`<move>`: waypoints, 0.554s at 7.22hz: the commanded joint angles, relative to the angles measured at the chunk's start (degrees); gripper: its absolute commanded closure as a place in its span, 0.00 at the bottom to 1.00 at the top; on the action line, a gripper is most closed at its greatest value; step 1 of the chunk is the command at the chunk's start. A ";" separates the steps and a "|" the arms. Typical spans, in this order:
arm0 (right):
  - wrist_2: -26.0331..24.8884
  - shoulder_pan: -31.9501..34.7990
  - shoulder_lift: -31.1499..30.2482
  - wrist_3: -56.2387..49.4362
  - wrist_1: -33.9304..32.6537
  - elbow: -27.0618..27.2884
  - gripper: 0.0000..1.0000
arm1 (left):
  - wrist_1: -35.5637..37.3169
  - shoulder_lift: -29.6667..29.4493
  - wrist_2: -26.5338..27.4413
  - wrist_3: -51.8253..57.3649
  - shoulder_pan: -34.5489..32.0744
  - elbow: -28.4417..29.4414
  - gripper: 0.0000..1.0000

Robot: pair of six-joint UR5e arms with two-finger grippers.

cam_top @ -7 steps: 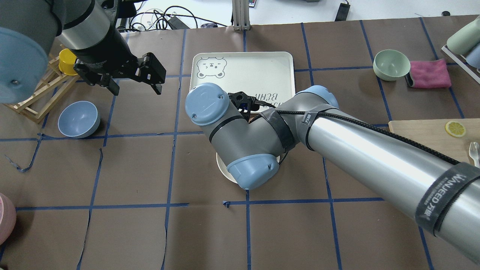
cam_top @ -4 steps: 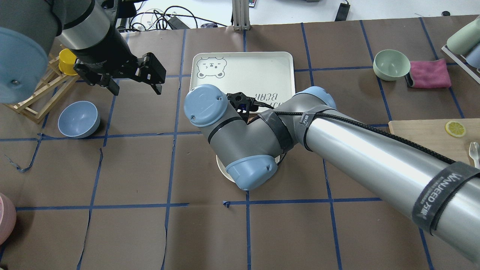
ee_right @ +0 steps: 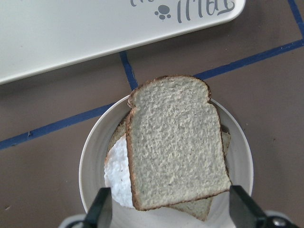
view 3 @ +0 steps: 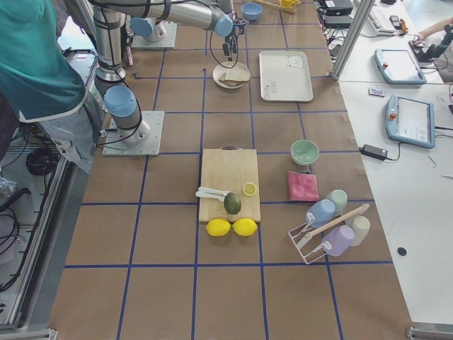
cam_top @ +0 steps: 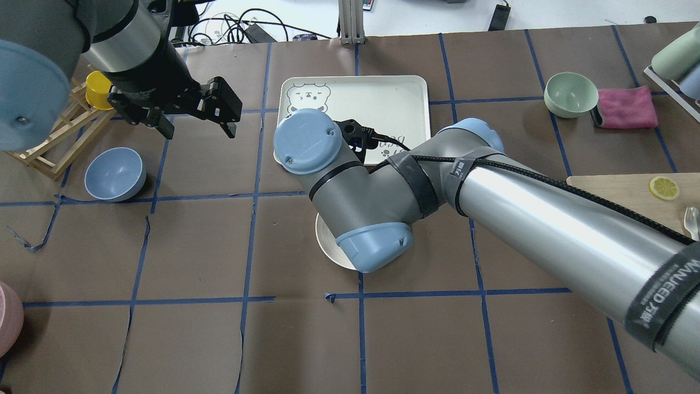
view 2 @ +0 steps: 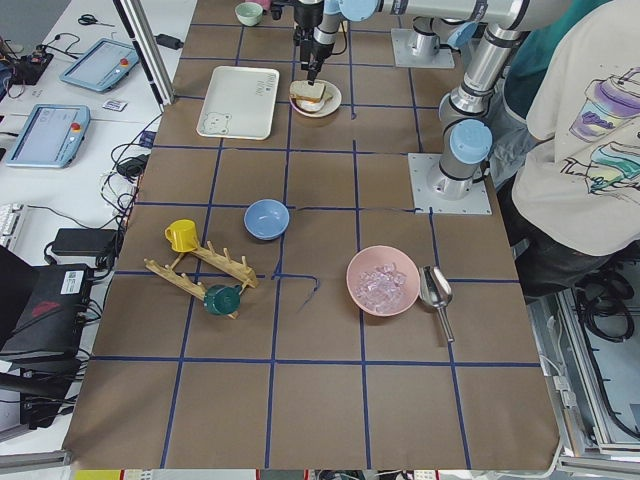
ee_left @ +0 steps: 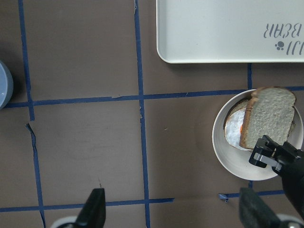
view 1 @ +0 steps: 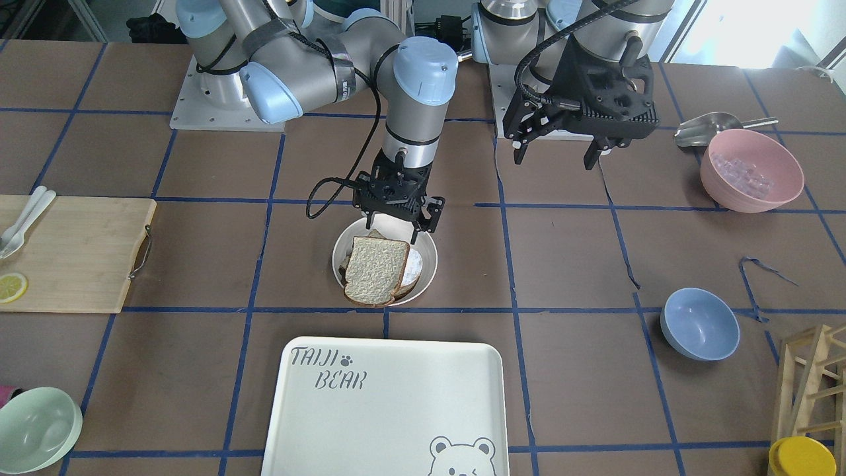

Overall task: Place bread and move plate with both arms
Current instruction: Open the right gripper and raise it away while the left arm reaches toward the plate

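Note:
I will next grab the plate with my left gripper by its bare raised rim (view 1: 435,262), because bread and a fried egg (view 1: 379,271) lie loose across the plate's middle.
The bread (view 1: 375,270) lies flat in the plate (view 1: 428,268), on top of a second slice with fried egg (ee_right: 116,172). It lies in the middle of the right wrist view (ee_right: 175,142) and shows in the left wrist view (ee_left: 268,116). My right gripper (view 1: 395,226) hangs just above the plate's robot-side rim, open and empty, with its fingers (ee_right: 101,209) either side of the bread. In the overhead view my right wrist hides most of the plate (cam_top: 327,249). My left gripper (cam_top: 200,131) is open and empty, held high over the table's left part.
The bear-printed tray (view 1: 396,403) lies just beyond the plate. A blue bowl (view 1: 699,324), a pink bowl of ice (view 1: 750,168) and a wooden rack (view 1: 809,383) stand on my left side. A cutting board (view 1: 73,254) and a green bowl (view 1: 36,426) stand on my right.
My right wrist has shifted toward the tray, so more of the plate's near rim shows. The left arm has not moved.

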 commanded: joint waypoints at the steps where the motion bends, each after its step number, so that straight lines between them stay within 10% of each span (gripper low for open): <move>1: 2.30 -9.21 -5.19 -17.42 4.56 -0.32 0.00 | 0.00 0.00 0.00 0.00 0.00 0.00 0.00; 4: 9.34 -23.21 -9.87 -45.01 27.72 -12.84 0.00 | 0.61 -2.00 -0.70 -0.78 -0.09 0.35 0.00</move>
